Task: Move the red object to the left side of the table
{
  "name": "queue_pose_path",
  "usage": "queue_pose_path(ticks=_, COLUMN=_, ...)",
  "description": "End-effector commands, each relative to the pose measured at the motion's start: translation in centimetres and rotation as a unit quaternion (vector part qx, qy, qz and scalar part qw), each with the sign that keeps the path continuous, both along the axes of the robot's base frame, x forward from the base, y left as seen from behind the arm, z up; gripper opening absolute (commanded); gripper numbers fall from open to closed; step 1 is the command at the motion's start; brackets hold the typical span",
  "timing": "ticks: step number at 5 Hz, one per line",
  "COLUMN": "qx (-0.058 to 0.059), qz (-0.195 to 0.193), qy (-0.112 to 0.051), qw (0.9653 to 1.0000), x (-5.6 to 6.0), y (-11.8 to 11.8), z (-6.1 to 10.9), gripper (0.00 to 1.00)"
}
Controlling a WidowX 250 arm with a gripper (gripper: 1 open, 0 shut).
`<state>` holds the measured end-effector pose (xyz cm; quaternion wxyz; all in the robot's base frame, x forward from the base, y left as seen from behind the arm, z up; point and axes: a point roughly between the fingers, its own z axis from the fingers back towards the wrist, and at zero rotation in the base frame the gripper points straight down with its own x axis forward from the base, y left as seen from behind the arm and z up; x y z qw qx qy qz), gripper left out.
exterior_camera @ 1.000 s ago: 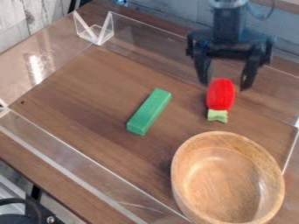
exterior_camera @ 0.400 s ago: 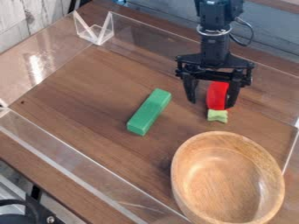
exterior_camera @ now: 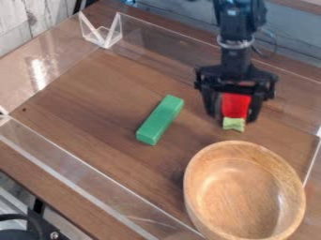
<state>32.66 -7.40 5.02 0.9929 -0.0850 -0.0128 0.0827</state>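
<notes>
I will next grab the red object by its green end to move it to the table's left side.
The red object, a small strawberry-like toy with a green leafy end, lies on the dark wood table at the right. My gripper points straight down over it and stands open. One finger is left of the toy and the other is right of it, so the jaws straddle it low over the tabletop. Whether the fingers touch the toy I cannot tell.
A green rectangular block lies left of the toy near the table's middle. A round wooden bowl sits at the front right. Low clear acrylic walls border the table, with a clear corner piece at the back left.
The gripper has come down from above the toy until its open fingers straddle it. The toy, the block and the bowl have not moved.
</notes>
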Motion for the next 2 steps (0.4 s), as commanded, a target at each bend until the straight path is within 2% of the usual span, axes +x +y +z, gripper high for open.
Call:
queue_pose_path(ticks=1, qx=-0.004, qz=0.016, qy=-0.017, qw=0.9997, x=1.1, y=-0.6, z=0.2, gripper=1.0)
queue_pose_path(ticks=2, qx=-0.005, qz=0.032, qy=-0.014, qw=0.9994, x=1.7, y=-1.1, z=-0.9, gripper=1.0)
